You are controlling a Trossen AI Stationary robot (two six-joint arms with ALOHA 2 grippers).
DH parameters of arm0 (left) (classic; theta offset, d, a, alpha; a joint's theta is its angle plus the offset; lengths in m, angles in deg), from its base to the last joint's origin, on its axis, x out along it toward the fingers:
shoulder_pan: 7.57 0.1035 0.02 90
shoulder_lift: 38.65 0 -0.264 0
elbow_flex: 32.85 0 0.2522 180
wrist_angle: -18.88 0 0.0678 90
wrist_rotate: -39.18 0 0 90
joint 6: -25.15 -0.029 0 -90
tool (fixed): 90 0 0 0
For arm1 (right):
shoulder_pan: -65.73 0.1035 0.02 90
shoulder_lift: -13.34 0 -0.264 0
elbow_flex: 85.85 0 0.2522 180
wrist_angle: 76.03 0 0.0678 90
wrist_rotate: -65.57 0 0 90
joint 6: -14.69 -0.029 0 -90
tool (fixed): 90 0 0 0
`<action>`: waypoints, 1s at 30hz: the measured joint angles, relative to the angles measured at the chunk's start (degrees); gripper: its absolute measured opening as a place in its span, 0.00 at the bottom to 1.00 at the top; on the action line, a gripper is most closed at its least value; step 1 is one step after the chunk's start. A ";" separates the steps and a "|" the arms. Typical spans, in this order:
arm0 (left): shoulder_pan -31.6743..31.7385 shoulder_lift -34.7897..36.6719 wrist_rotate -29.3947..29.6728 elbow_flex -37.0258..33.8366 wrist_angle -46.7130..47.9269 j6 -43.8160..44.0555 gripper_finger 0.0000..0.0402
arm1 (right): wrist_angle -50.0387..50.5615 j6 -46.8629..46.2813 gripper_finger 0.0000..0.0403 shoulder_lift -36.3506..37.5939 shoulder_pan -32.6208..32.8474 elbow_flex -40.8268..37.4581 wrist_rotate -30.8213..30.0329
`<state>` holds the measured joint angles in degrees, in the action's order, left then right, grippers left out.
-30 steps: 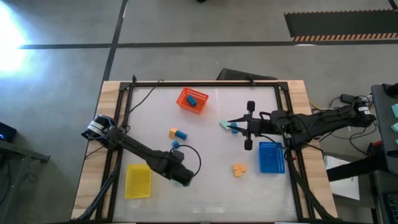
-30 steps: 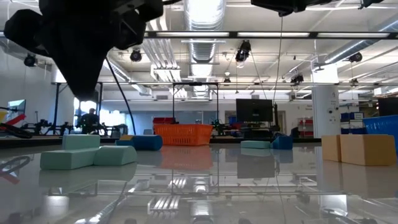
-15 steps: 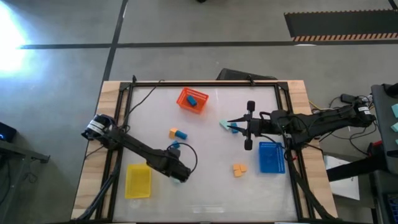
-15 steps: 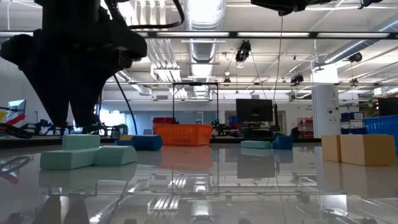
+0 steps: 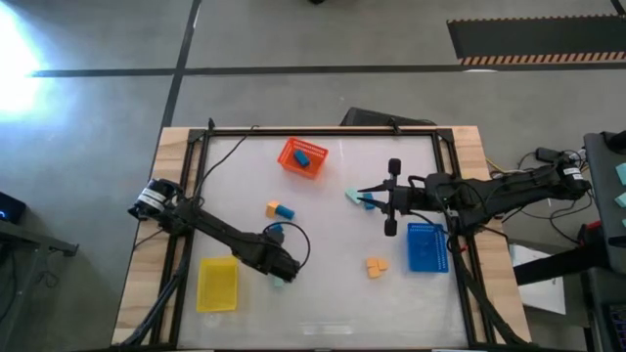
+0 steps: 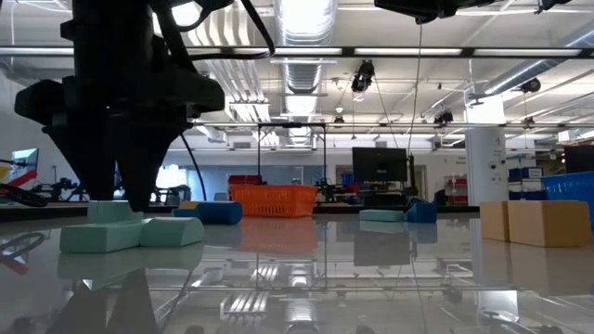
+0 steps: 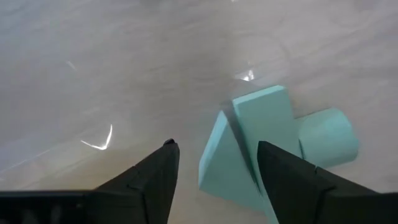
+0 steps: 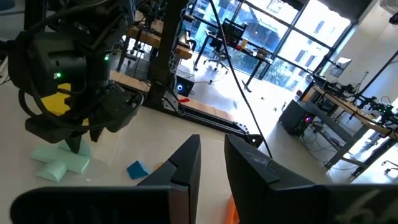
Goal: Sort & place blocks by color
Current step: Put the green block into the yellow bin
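Observation:
My left gripper grabs the mint wedge by its pointed end next, to sort it into the yellow tray.
A cluster of mint green blocks, a wedge, a bar and a cylinder, lies on the table near its front, left of centre. My left gripper is open and low over the cluster, one finger on each side of the wedge. My right gripper hovers right of centre, shut and holding nothing. It points at a mint block and a blue block. More blue and orange blocks lie loose on the table. My left gripper comes at the mint wedge from above, its fingers standing either side of the wedge. One finger overlaps the bar's edge in the wrist view. I cannot tell whether it touches either block. All the blocks rest flat on the table, except a blue one in the orange tray.
An orange tray at the back holds a blue block. A yellow tray lies front left and a blue tray at the right. Two orange blocks sit near the blue tray, and a blue block lies by my left arm.
My left gripper has opened and come down onto the mint block cluster, shifting slightly toward the table's left edge. The blocks have stayed where they were.

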<state>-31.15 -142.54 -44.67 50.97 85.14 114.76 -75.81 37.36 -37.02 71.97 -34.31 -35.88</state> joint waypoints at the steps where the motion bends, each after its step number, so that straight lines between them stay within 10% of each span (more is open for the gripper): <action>1: 0.01 0.00 0.06 0.00 0.03 0.00 0.49 | 0.00 0.01 0.16 0.00 0.00 0.00 0.00; 30: -0.27 0.04 -1.27 -2.69 -2.84 -0.44 0.17 | 0.04 0.06 0.16 0.00 0.00 0.00 -0.17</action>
<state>-31.43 -142.50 -45.94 48.28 82.30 114.32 -75.76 37.41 -37.02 71.97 -34.31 -36.05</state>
